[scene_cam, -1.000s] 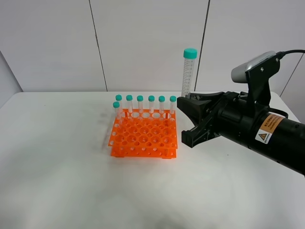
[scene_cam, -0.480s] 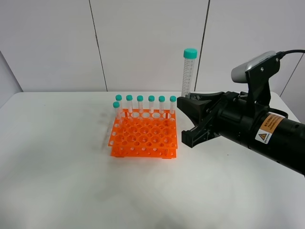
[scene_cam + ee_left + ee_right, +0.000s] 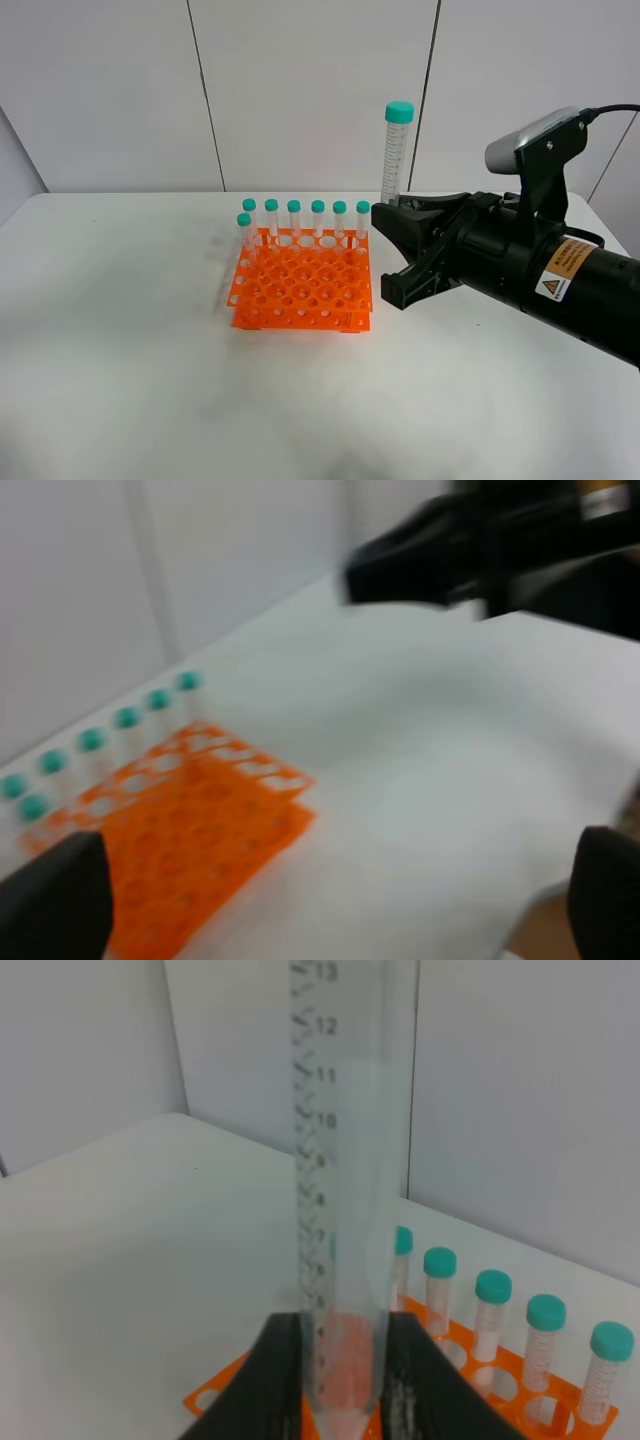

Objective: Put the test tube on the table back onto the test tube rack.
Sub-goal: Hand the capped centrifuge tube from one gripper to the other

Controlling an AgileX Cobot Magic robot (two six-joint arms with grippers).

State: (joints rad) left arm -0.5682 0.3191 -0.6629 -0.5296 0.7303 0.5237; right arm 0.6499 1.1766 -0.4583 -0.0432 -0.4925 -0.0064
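Observation:
My left gripper will next take hold of the test tube by its teal cap (image 3: 399, 112) to put it back into the orange rack (image 3: 303, 285).
The test tube (image 3: 392, 160), clear with a teal cap, stands upright in my right gripper (image 3: 392, 215), which is shut on its lower end just right of the rack's back right corner and above the table (image 3: 150, 350). In the right wrist view the tube (image 3: 345, 1210) rises between the two black fingers (image 3: 280, 1380). The orange test tube rack (image 3: 303, 285) holds several identical teal-capped tubes (image 3: 317, 218) along its back row and left side. My left gripper (image 3: 325, 900) is open and empty, looking at the rack (image 3: 190, 820) from the side; it is out of the high view.
My right arm's black body (image 3: 540, 270) with its wrist camera fills the right side of the high view and shows in the left wrist view (image 3: 480, 540). White wall panels stand behind the table.

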